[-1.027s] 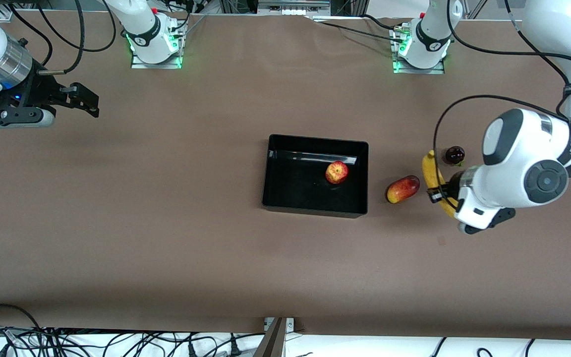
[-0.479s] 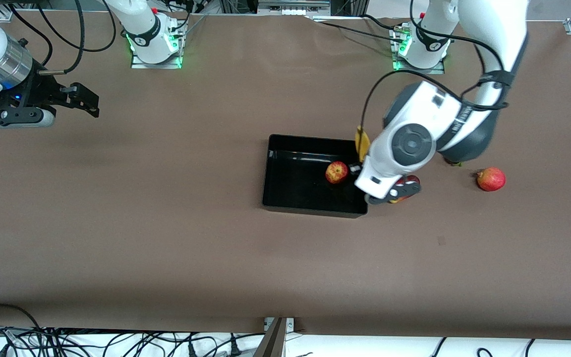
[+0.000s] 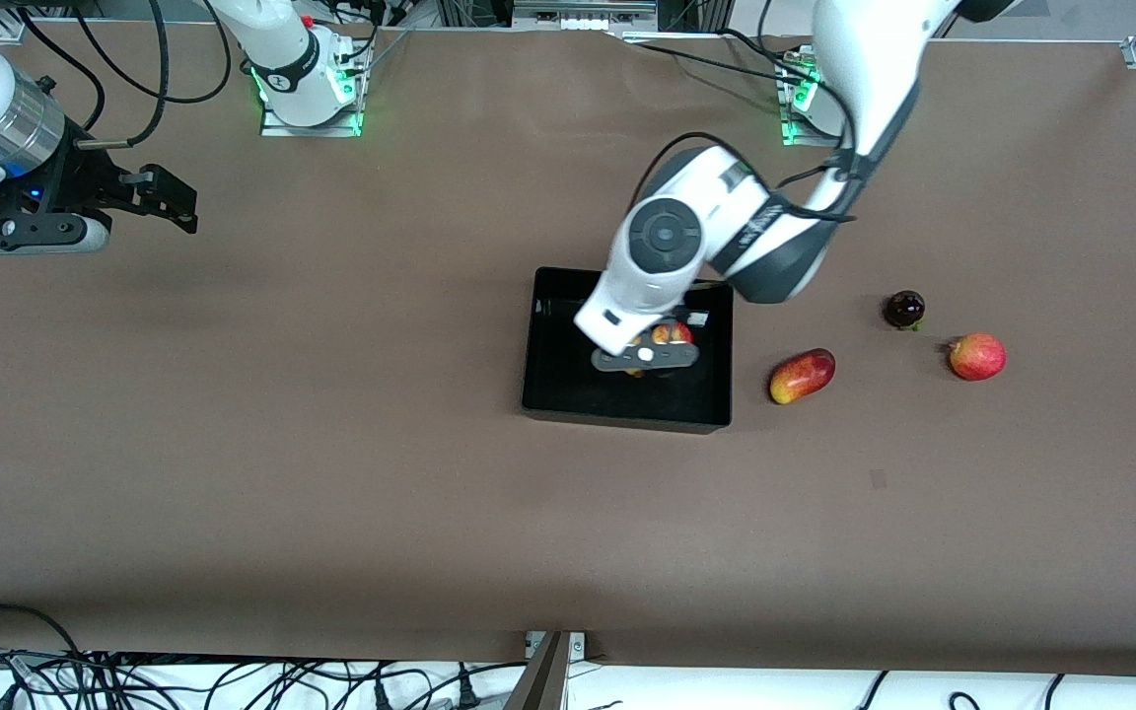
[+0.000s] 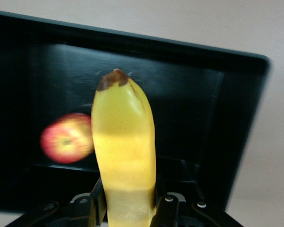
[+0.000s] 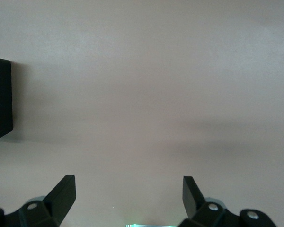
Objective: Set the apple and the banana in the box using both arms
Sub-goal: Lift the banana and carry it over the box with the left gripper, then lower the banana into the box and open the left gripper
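Observation:
My left gripper needs to keep holding the banana [image 4: 124,142] and lower it about 14 cm first, then open. The banana is still above the bottom of the box beside the apple [image 4: 66,138] and would fall if I opened now.
The black box [image 3: 553,392] lies mid-table with the red-and-yellow apple [image 3: 674,333] inside it. My left gripper [image 3: 645,357] hangs over the box's inside, beside the apple, shut on the yellow banana. In the left wrist view the banana [image 4: 123,142] sticks out from between the fingers [image 4: 166,210], its dark tip over the box floor [image 4: 189,109], and the apple [image 4: 66,138] lies beside it. The left arm hides most of the banana in the front view. My right gripper [image 3: 174,202] waits open over bare table at the right arm's end, nothing between its fingers [image 5: 61,194].
Three other fruits lie on the table toward the left arm's end: an elongated red-yellow one [image 3: 802,376] beside the box, a dark round one [image 3: 904,309], and a smooth red round one [image 3: 977,356]. A black corner of the box [image 5: 0,99] shows in the right wrist view.
The left arm has lifted the banana from among the loose fruits and carried it over the box. The smooth red fruit is now uncovered. The right arm has not moved.

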